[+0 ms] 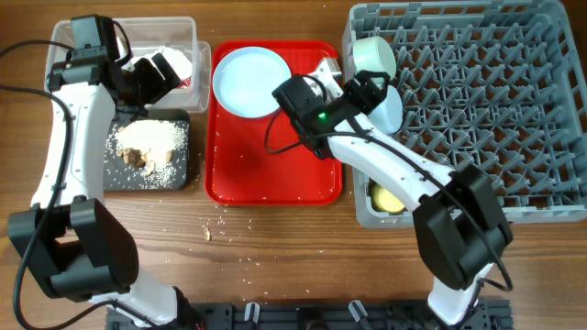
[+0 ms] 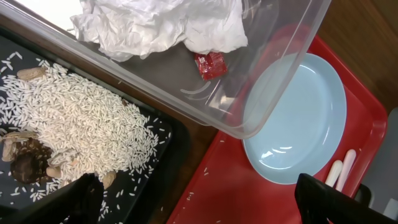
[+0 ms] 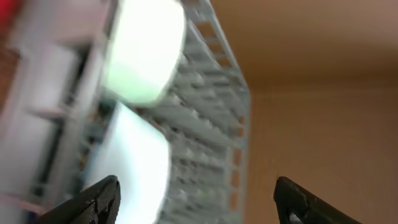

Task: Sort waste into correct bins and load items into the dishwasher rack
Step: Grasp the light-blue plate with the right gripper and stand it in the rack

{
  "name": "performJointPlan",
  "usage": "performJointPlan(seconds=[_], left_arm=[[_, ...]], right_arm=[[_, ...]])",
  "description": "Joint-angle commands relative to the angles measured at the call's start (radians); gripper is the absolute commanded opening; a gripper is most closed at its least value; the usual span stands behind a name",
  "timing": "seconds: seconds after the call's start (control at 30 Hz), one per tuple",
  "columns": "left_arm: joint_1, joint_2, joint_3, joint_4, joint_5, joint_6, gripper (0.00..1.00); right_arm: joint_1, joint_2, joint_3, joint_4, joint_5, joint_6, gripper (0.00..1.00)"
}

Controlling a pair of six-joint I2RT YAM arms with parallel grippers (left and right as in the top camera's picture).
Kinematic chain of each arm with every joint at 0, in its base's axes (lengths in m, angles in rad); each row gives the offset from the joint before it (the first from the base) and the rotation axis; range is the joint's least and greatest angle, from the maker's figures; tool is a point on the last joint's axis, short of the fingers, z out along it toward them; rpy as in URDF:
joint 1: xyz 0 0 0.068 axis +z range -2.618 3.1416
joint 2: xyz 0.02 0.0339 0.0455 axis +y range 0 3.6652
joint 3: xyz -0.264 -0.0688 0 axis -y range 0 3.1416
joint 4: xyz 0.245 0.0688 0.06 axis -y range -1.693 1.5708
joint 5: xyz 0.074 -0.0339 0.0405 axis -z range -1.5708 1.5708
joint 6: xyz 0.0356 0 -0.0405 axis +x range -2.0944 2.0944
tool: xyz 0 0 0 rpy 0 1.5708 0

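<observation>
My right gripper grabs the blue plate (image 1: 249, 81) by its rim next, so the opposite edge stays free to slot into the dishwasher rack.
My left gripper (image 1: 158, 75) (image 2: 199, 202) is open and empty over the seam between the black tray (image 1: 179, 170) (image 2: 155, 171) and the red tray. Rice and brown food scraps (image 1: 149, 139) (image 2: 81, 118) lie in the black tray. The white napkin (image 2: 155, 25) and red wrapper (image 2: 210, 64) lie in the clear tub (image 1: 69, 37) (image 2: 273, 81). The blue plate (image 1: 249, 81) (image 2: 298, 118) and white utensils (image 2: 343, 168) rest on the red tray. My right gripper (image 1: 371, 87) (image 3: 196, 199) is open at the rack's (image 1: 486, 101) left edge, by two bowls (image 1: 374, 53) (image 1: 389, 108). The yellow cup (image 1: 387, 197) sits in the rack's front-left corner.
The flat red tray (image 1: 275, 160) (image 2: 249, 186) lies between the bins and the rack. Loose rice grains and a crumb (image 1: 211, 229) are scattered on the wooden table in front of it. The right wrist view is blurred.
</observation>
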Motion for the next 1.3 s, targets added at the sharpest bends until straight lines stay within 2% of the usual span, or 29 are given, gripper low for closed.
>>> performJointPlan(seconds=[0.0,0.13,0.17,0.2,0.33,0.5,0.6,0.83,1.07,1.1,1.23,1.27], left_arm=[[0.003,-0.023,0.017,0.002,0.002,-0.002,1.00],[0.003,-0.023,0.017,0.002,0.002,-0.002,1.00],[0.003,-0.023,0.017,0.002,0.002,-0.002,1.00],[0.003,-0.023,0.017,0.002,0.002,-0.002,1.00],[0.003,-0.023,0.017,0.002,0.002,-0.002,1.00],[0.003,-0.023,0.017,0.002,0.002,-0.002,1.00],[0.003,-0.023,0.017,0.002,0.002,-0.002,1.00],[0.003,-0.023,0.017,0.002,0.002,-0.002,1.00],[0.003,-0.023,0.017,0.002,0.002,-0.002,1.00],[0.003,-0.023,0.017,0.002,0.002,-0.002,1.00],[0.003,-0.023,0.017,0.002,0.002,-0.002,1.00],[0.003,-0.023,0.017,0.002,0.002,-0.002,1.00]], right_arm=[[0.002,-0.110,0.060,0.077,-0.269,-0.010,0.82],[0.002,-0.180,0.059,0.267,-0.745,0.057,0.77],[0.001,-0.177,0.059,0.325,-0.863,0.082,0.74],[-0.003,-0.164,0.059,0.383,-0.895,0.127,0.69],[-0.043,-0.051,0.059,0.594,-0.899,0.310,0.62],[-0.077,0.166,0.059,0.655,-0.951,0.512,0.61],[-0.096,0.256,0.060,0.662,-1.034,0.522,0.60],[-0.114,0.336,0.078,0.659,-1.051,0.492,0.49],[-0.114,0.385,0.139,0.553,-1.077,0.432,0.38],[-0.115,0.385,0.139,0.541,-1.077,0.424,0.33],[-0.115,0.381,0.158,0.503,-1.078,0.388,0.04],[-0.115,0.380,0.163,0.496,-1.077,0.381,0.04]])
